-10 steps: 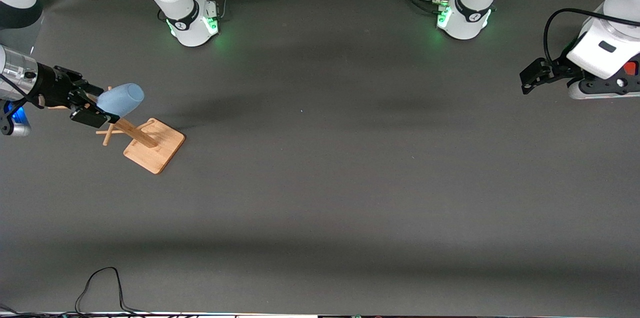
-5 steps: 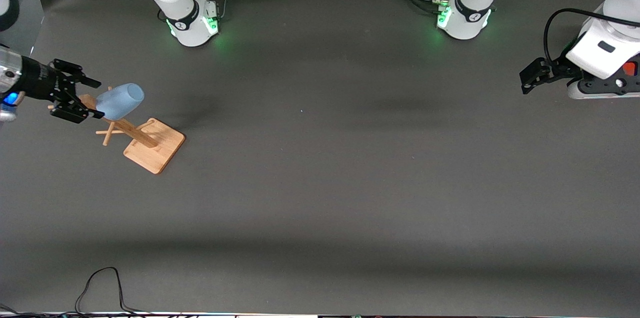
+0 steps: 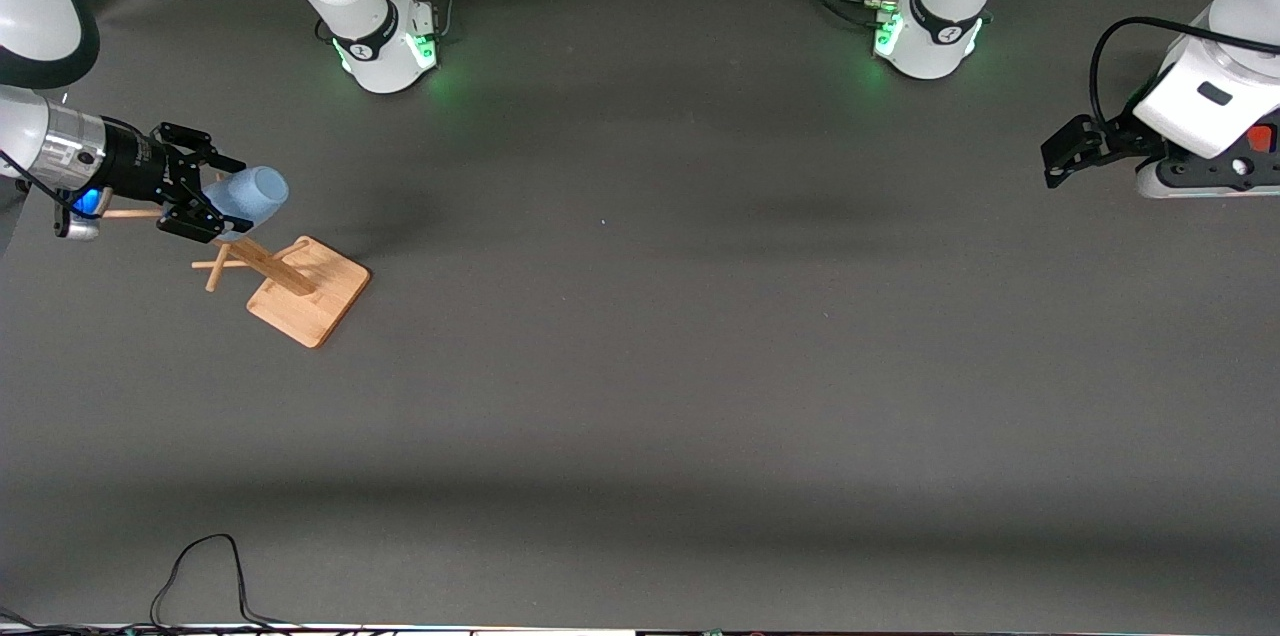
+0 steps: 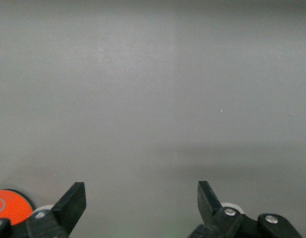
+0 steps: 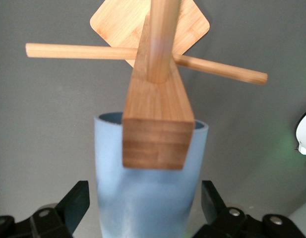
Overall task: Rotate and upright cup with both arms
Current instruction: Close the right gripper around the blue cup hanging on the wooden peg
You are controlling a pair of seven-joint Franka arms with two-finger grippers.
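The light-blue cup's closed end (image 3: 259, 191) (image 5: 145, 213) sits between my fingers, so it is now time for my right gripper to close on the cup.
The light-blue cup (image 3: 252, 192) hangs tilted on a peg of the wooden rack (image 3: 309, 292), its mouth facing the rack's post. My right gripper (image 3: 218, 199) is open, with one finger on each side of the cup's closed end, not pressing it. In the right wrist view the cup (image 5: 149, 198) fills the gap between the fingers (image 5: 75, 200), with the rack's post (image 5: 157, 130) in front of it. My left gripper (image 3: 1062, 154) is open and empty and waits at the left arm's end of the table; the left wrist view (image 4: 141, 198) shows mostly bare table.
The rack's square base stands on the dark table mat (image 3: 640, 316) near the right arm's end. A black cable (image 3: 200, 566) loops at the table edge nearest the front camera. An orange-red disc (image 4: 8, 205) shows at the edge of the left wrist view.
My right gripper, drawn back from the cup half a second ago, has moved forward again so its open fingers straddle the cup's closed end. The cup and left arm have not moved.
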